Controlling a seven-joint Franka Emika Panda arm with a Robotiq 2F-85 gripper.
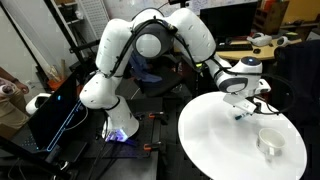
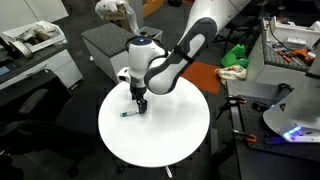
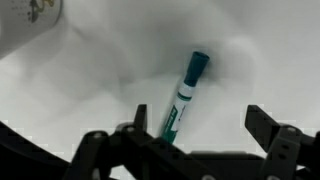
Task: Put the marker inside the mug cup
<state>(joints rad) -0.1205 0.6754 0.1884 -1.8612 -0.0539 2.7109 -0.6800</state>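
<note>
My gripper's open fingers are still above the marker's body, with table showing beneath, so my gripper moves down next and only then closes on the marker (image 1: 240,116) (image 3: 185,95).
The marker (image 3: 185,95), a teal and white pen with a dark cap, lies on the white round table (image 3: 80,100). In the wrist view my gripper (image 3: 200,140) is open, and the marker's lower end sits between the fingers, close to the left one. In an exterior view the gripper (image 2: 138,104) hangs just above the table with the marker (image 2: 130,113) right beside its tips. The white mug cup (image 1: 270,140) stands upright and empty on the table (image 1: 230,150), apart from the gripper (image 1: 240,108).
The table (image 2: 170,140) is small, with its round edge close on all sides. Desks with clutter (image 2: 290,50), a grey cabinet (image 2: 105,45) and the robot's base (image 1: 120,125) stand around it.
</note>
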